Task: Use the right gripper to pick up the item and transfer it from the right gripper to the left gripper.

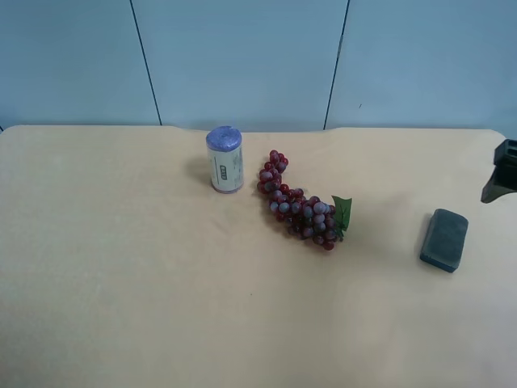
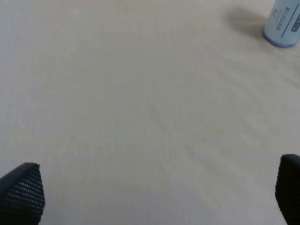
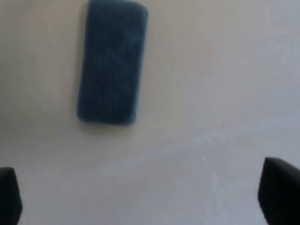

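Next, my right gripper reaches the dark oblong pad and grabs one short end, which leaves the opposite end free for the left gripper.
The item [image 1: 444, 239], a dark grey-green oblong pad, lies flat on the table near the exterior high view's right edge. In the right wrist view it [image 3: 112, 63] looks bluish and ribbed, and it lies ahead of my right gripper [image 3: 145, 201], apart from it. The right gripper is open and empty, with only its two black fingertips [image 3: 280, 194] showing at the frame's corners. A black part of that arm [image 1: 505, 171] shows at the exterior high view's right edge, behind the item. My left gripper [image 2: 154, 197] is open and empty over bare table.
A purple-lidded can [image 1: 224, 159] stands upright at the back middle of the beige table [image 1: 121, 267]; it also shows in the left wrist view [image 2: 282, 23]. A red grape bunch [image 1: 300, 202] with a green leaf lies beside the can, between it and the item.
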`<state>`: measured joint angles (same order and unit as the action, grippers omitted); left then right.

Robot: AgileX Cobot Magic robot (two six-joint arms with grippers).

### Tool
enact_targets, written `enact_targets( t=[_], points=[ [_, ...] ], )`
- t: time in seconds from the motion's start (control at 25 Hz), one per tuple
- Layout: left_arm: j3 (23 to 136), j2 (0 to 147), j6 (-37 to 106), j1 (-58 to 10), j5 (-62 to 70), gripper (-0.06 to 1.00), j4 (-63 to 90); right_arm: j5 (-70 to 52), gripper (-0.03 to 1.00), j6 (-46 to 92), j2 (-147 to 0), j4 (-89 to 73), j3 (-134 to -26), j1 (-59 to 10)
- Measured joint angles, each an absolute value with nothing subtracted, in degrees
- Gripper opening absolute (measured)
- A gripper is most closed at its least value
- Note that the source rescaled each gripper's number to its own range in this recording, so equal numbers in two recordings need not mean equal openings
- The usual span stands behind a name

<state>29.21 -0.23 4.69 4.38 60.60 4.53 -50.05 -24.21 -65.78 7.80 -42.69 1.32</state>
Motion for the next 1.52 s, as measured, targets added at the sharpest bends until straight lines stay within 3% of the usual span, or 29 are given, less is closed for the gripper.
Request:
enact_targets(
  t=[0.56, 1.36, 1.52],
  points=[
    [29.2, -0.2, 4.7, 4.4, 60.6, 1.00, 4.5, -34.8, 1.00, -27.2, -89.2, 6.3, -42.7, 2.0],
    [29.2, -0.2, 4.7, 4.4, 60.6, 1.00, 4.5, -26.3, 1.00, -27.2, -99.7, 1.3, -42.9, 2.0],
    [29.2, -0.2, 4.7, 4.4, 60.6, 1.00, 4.5, -26.1, 0.96, -27.2, -100.4, 1.2, -42.9, 2.0]
  ],
)
